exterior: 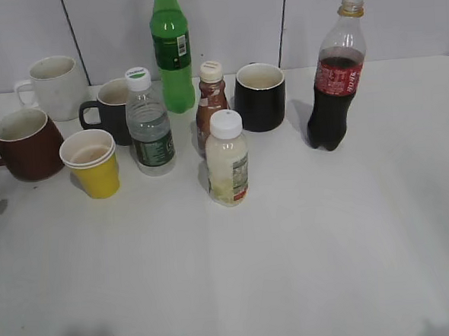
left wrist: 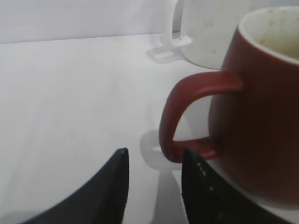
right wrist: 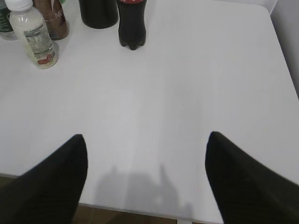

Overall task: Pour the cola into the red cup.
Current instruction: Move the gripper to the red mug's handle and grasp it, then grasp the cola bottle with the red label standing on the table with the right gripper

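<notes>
My left gripper grabs the red cup by its handle next, to hold the red cup for the cola.
The cola bottle, with dark liquid and a red label, stands upright at the back right; its base shows in the right wrist view. The red cup sits at the far left, upright, handle pointing left. In the left wrist view the red cup fills the right side. My left gripper is open and empty, low on the table, its right finger just short of the handle's lower end. My right gripper is open wide and empty over the table's front edge, far from the cola.
A white mug stands behind the red cup. A yellow paper cup, water bottle, two black mugs, green bottle, small brown bottle and pale white-capped bottle crowd the middle.
</notes>
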Robot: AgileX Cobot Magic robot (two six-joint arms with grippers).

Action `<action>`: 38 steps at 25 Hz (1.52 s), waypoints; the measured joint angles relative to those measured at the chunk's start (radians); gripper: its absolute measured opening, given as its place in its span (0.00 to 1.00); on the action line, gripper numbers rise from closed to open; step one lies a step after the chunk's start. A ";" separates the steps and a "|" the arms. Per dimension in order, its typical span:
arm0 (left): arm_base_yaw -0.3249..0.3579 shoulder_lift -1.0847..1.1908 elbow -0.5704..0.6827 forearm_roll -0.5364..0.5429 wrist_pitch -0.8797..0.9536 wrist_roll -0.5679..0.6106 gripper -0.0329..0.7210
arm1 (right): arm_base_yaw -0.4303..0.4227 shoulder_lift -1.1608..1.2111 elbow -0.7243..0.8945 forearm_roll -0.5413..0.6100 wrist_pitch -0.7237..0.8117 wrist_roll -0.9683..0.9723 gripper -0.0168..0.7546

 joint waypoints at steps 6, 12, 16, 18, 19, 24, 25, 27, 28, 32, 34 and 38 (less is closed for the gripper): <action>-0.029 0.030 -0.052 -0.002 0.000 0.000 0.44 | 0.000 0.000 0.000 0.000 0.000 0.000 0.78; -0.048 0.037 -0.104 -0.011 0.000 0.000 0.43 | 0.000 0.000 0.000 0.000 0.000 0.000 0.78; -0.048 0.058 -0.142 -0.005 -0.002 0.000 0.40 | 0.000 0.000 0.000 0.000 0.000 0.000 0.78; -0.048 0.073 -0.161 0.004 -0.003 0.000 0.38 | 0.000 0.000 0.000 0.000 0.000 0.000 0.78; -0.048 0.081 -0.169 0.011 -0.001 0.000 0.36 | 0.000 0.000 0.000 0.000 0.000 0.000 0.78; -0.048 0.103 -0.204 0.038 -0.004 0.000 0.15 | 0.000 0.000 0.000 0.000 0.000 0.000 0.78; -0.048 0.103 -0.204 0.038 -0.004 0.000 0.13 | 0.000 0.000 0.000 0.001 0.000 0.000 0.78; -0.048 0.102 -0.204 0.038 -0.004 0.000 0.13 | 0.000 0.000 0.000 0.006 0.000 0.000 0.78; -0.049 0.098 -0.204 0.038 0.000 0.000 0.13 | 0.000 0.000 0.000 0.010 0.000 0.000 0.78; -0.049 0.026 -0.165 0.040 0.045 0.009 0.12 | 0.000 0.004 -0.010 0.017 -0.031 0.000 0.74; -0.049 -0.049 -0.125 0.040 0.050 0.013 0.12 | 0.000 0.048 -0.024 0.007 -0.173 0.000 0.70; -0.049 -0.217 -0.032 0.040 0.046 0.007 0.12 | 0.000 0.338 -0.029 -0.024 -0.588 0.000 0.66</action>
